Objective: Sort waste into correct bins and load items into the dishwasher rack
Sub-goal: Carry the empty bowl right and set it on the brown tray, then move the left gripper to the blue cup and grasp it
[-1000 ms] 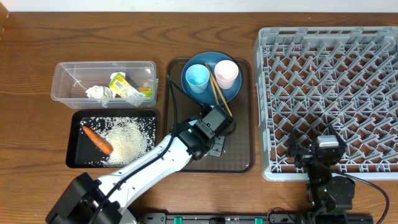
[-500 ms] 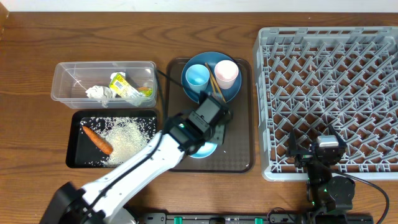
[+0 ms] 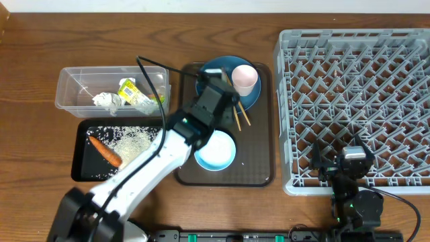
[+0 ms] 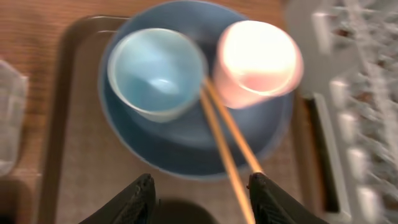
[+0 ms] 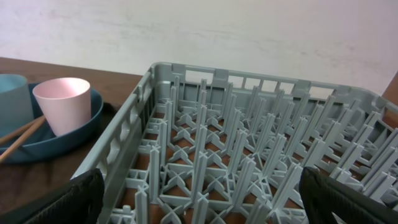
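Observation:
My left gripper is to grab the light blue cup (image 4: 157, 73) by its rim (image 4: 122, 98) next, so the cup's base end stays free for my right gripper to grab and load.
My left gripper (image 3: 216, 86) (image 4: 205, 194) is open and empty, hovering over the near part of the blue plate (image 3: 223, 65) (image 4: 186, 149). The light blue cup (image 4: 157, 73), the pink cup (image 3: 244, 79) (image 4: 258, 62) and two chopsticks (image 3: 238, 114) (image 4: 227, 140) sit on the plate. The white-blue bowl (image 3: 216, 150) lies on the brown tray, nearer than the plate. The carrot (image 3: 105, 150) and rice (image 3: 133, 142) lie in the black tray (image 3: 84, 176). Crumpled paper (image 3: 105, 100) and the wrapper (image 3: 133, 93) lie in the clear tub (image 3: 74, 75). My right gripper (image 3: 354, 163) (image 5: 202, 202) is open over the rack's (image 3: 356, 94) (image 5: 249, 143) near edge.
The dark brown serving tray (image 3: 259, 168) holds the plate and the bowl between the bins and the rack. My left arm crosses the black tray's right end. In the right wrist view the pink cup (image 5: 62, 102) and plate (image 5: 43, 146) stand left of the rack.
My left gripper has moved away from the near half of the brown tray to the plate, uncovering the white-blue bowl. The right arm has not moved.

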